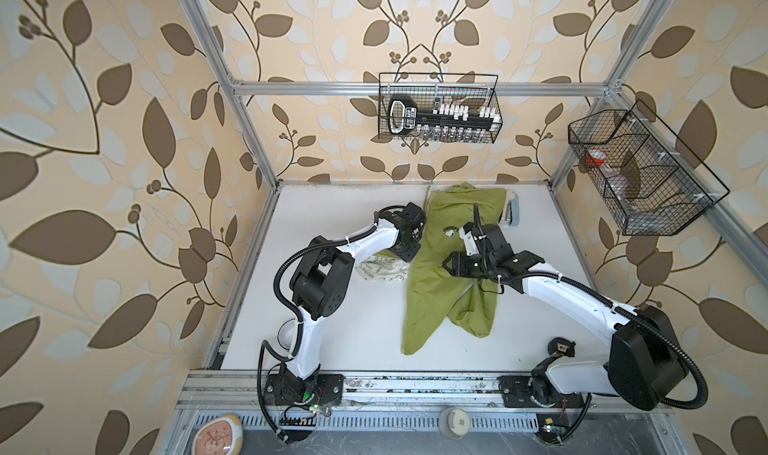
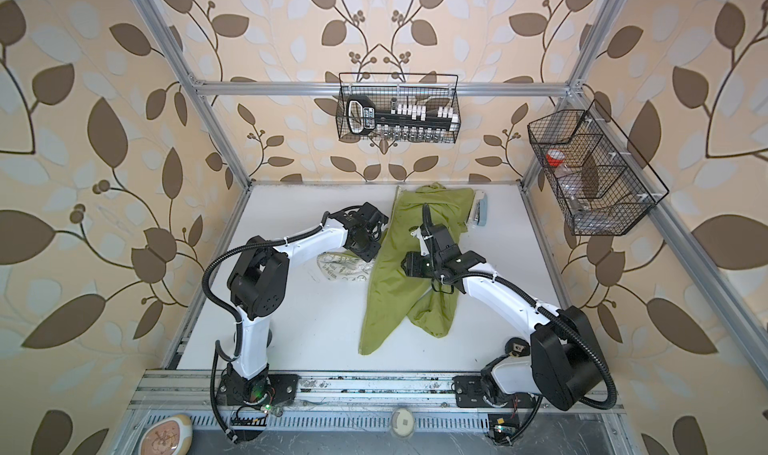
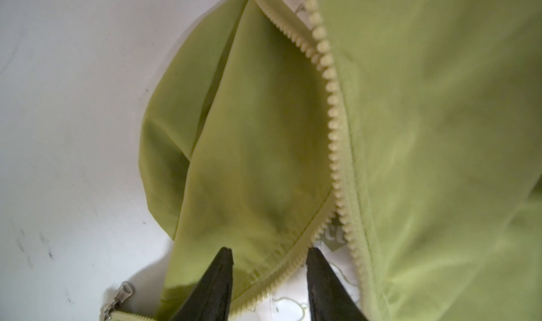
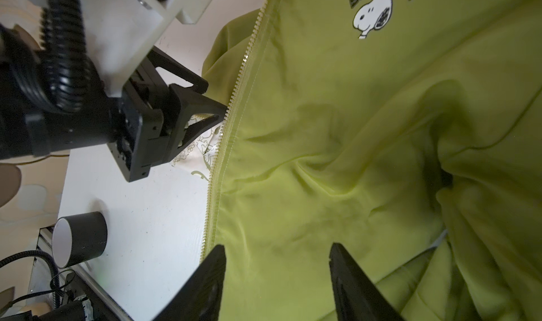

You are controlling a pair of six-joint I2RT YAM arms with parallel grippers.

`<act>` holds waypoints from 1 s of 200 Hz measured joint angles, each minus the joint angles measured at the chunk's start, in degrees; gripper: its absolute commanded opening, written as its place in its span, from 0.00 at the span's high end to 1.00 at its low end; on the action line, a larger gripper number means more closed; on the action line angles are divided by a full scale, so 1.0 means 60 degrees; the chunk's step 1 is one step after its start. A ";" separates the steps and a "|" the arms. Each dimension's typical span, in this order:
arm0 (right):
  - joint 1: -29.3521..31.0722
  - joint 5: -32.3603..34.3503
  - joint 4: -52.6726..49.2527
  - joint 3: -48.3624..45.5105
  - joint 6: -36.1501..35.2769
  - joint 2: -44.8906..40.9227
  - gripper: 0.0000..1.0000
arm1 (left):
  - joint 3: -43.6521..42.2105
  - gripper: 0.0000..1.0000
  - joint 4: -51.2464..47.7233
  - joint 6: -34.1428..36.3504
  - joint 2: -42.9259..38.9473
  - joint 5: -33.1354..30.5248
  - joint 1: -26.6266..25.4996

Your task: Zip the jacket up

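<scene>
I need to pull the jacket's edges together for zipping, so next I should grip the flap by its toothed edge [image 3: 277, 279] with my left gripper and leave the slider [image 3: 123, 293] free.
The lime-green jacket [image 1: 432, 291] [image 2: 395, 291] lies unzipped on the white table, with cream patterned lining [image 1: 382, 270] showing at its left. My left gripper [image 3: 269, 255] [image 1: 407, 253] is open at the jacket's left front edge. Its fingers [image 3: 225, 263] straddle a green flap edged with zipper teeth [image 3: 331, 114]. A silver zipper slider [image 3: 123, 293] lies on the table beside that flap. My right gripper [image 4: 277, 250] [image 1: 446, 266] hangs open over the green front panel, near its toothed edge [image 4: 231, 111]. The white cartoon-dog print [image 4: 372, 14] sits further along that panel.
A blue and white object [image 1: 512, 212] lies at the table's back right beside the jacket. Wire baskets hang on the back wall [image 1: 438, 108] and on the right frame [image 1: 640, 174]. A black cylinder with a white end [image 4: 79, 243] lies near the left arm's base.
</scene>
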 measured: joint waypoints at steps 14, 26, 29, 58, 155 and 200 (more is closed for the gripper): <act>-0.0004 -0.0004 0.0000 0.0000 0.0000 0.0000 0.42 | 0.0040 0.59 -0.0011 0.0004 0.0127 0.0033 0.0000; -0.0007 -0.0007 0.0004 0.0000 0.0000 0.0000 0.42 | 0.0109 0.62 -0.0033 0.0000 0.0240 0.0033 0.0000; -0.0007 -0.0007 0.0004 0.0000 0.0000 0.0000 0.42 | 0.0138 0.63 -0.0044 0.0004 0.0270 0.0029 0.0000; -0.0007 -0.0066 0.0062 0.0000 0.0004 0.0051 0.43 | 0.0525 0.63 -0.0058 -0.0047 0.0583 0.0040 0.0000; -0.0044 -0.0073 0.0204 -0.0262 0.0036 0.0397 0.39 | -0.0062 0.46 0.0357 -0.0040 0.0546 0.0965 0.0004; -0.0044 -0.0091 0.0277 -0.0295 0.0051 0.0397 0.39 | -0.0120 0.53 0.0426 -0.0095 0.0459 0.0750 0.0004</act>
